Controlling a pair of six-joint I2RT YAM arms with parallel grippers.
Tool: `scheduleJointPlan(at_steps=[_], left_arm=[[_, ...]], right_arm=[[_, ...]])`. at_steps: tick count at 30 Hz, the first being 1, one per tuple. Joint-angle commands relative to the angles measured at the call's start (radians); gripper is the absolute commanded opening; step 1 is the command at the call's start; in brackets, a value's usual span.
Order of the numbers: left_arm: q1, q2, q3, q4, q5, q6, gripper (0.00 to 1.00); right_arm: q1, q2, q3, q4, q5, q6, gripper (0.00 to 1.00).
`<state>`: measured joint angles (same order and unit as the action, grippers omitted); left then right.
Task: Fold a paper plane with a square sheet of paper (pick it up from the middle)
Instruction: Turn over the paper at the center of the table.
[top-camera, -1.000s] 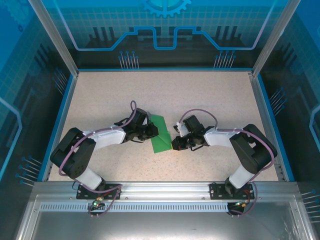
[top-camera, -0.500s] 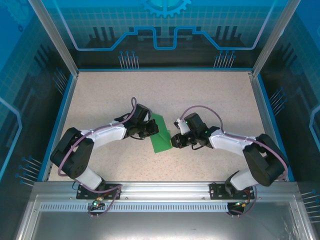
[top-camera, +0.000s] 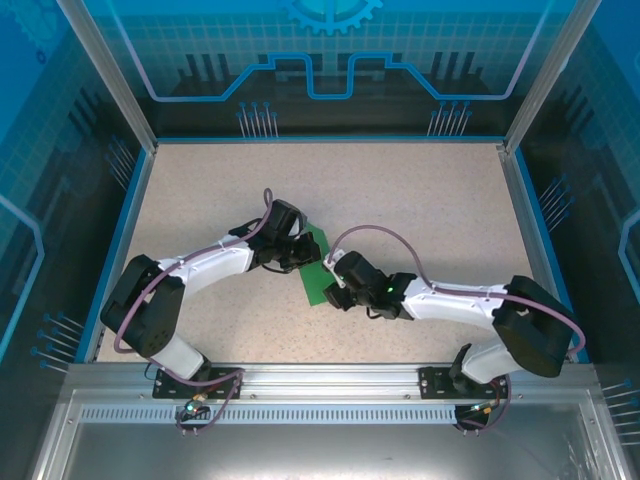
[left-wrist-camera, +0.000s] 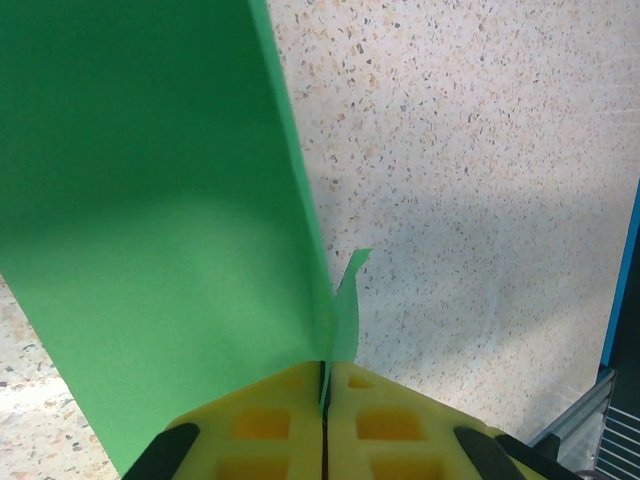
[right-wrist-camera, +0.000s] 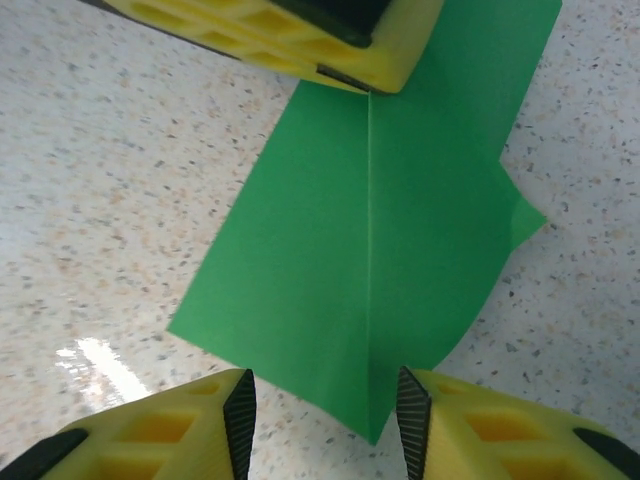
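Observation:
The sheet needs to be picked up from the middle, so my right gripper should next pinch the sheet's near pointed corner (top-camera: 332, 281) (right-wrist-camera: 373, 424) across the centre crease.
The square sheet of paper (top-camera: 315, 276) is bright green and lies in the middle of the table with a straight centre crease (right-wrist-camera: 369, 200) and one raised flap. My left gripper (top-camera: 302, 254) is shut on the sheet's left side, and in the left wrist view its yellow fingertips (left-wrist-camera: 300, 385) pinch a thin fold of the green paper (left-wrist-camera: 150, 200). My right gripper (top-camera: 333, 294) sits at the near corner of the sheet (right-wrist-camera: 380, 250). It is open (right-wrist-camera: 326, 425), and the paper's pointed corner lies between its ribbed pads (right-wrist-camera: 240, 415) without touching them.
The speckled beige tabletop (top-camera: 420, 200) is bounded by blue rails and aluminium posts, with blue printed walls behind. The two arms nearly meet over the sheet. The left gripper's yellow fingers (right-wrist-camera: 300, 30) show at the top of the right wrist view.
My right arm has swung left and stretched toward the sheet's near corner, and its jaws have opened. My left gripper has stayed shut on the paper and shifted slightly away.

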<state>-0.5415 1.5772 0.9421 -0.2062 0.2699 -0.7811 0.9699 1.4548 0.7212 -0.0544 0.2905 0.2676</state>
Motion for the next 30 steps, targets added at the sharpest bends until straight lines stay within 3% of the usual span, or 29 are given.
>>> scheduleJointPlan(at_steps=[1,15,23,30], left_arm=[[-0.003,-0.013,0.029,-0.033,0.034,-0.008,0.07],[0.013,-0.003,0.018,-0.019,0.057,-0.007,0.07],[0.02,0.004,0.016,-0.016,0.069,-0.001,0.09],[0.024,-0.018,0.028,-0.027,0.071,0.006,0.3]], right_arm=[[0.024,0.047,0.042,0.023,0.165,-0.007,0.45],[0.072,0.196,0.128,0.006,0.294,0.015,0.45],[0.082,0.212,0.152,-0.049,0.366,0.035,0.19],[0.087,0.178,0.152,-0.08,0.387,0.038,0.08]])
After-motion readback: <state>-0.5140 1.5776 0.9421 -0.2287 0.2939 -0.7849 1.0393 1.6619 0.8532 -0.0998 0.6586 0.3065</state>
